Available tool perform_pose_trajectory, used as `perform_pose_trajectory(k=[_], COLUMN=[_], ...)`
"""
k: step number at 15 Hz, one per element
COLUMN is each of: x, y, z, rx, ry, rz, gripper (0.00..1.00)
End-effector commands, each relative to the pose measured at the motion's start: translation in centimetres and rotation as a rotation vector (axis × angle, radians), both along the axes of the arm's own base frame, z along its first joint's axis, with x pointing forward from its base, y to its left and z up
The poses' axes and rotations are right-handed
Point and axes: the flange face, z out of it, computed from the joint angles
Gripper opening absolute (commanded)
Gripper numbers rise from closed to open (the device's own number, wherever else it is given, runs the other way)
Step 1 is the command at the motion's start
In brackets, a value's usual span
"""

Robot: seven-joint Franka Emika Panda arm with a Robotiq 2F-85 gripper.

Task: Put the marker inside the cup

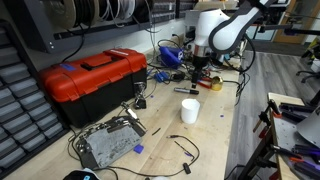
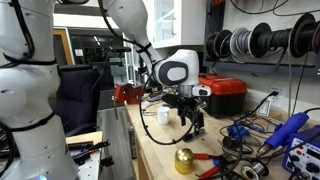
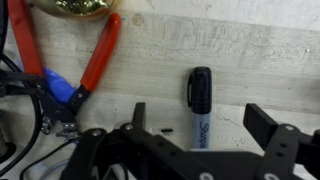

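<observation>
My gripper lowers first and only then closes on the marker, since in the wrist view the marker (image 3: 199,108) looks small below my gripper's open fingers.
The marker (image 3: 199,108) lies flat on the pale wooden table in the wrist view, black cap pointing away and grey printed body toward the camera. My gripper (image 3: 200,125) is open, with one dark finger on each side of the marker and neither touching it. In both exterior views the gripper (image 1: 200,70) (image 2: 190,122) points down, low over the table. The white cup (image 1: 189,110) (image 2: 163,115) stands upright and apart from the gripper. The marker lies on the table beneath the gripper in the exterior views.
Red-handled pliers (image 3: 98,55) and a blue-tipped tool with cables (image 3: 58,92) lie beside the marker. A gold ball (image 2: 184,160) sits near the table edge. A red toolbox (image 1: 90,78), a silver solder spool (image 1: 216,84) and a metal box (image 1: 108,142) share the table.
</observation>
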Motion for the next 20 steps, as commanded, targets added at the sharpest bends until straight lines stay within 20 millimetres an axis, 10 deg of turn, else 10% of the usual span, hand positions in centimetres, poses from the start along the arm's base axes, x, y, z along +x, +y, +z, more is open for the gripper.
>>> perform_pose_trajectory(k=[1,16,18,20], x=[1.0,2.4,2.4,2.4], y=[0.5,1.2,1.1,1.0], z=[-1.0,-3.9,-4.1,-4.2], rx=[0.025,0.055,0.057,0.057], ry=[-0.006,0.047,0.05,0.05], rz=[0.02,0.084,0.087,0.088], gripper=[1.0,1.0,0.74,0.7])
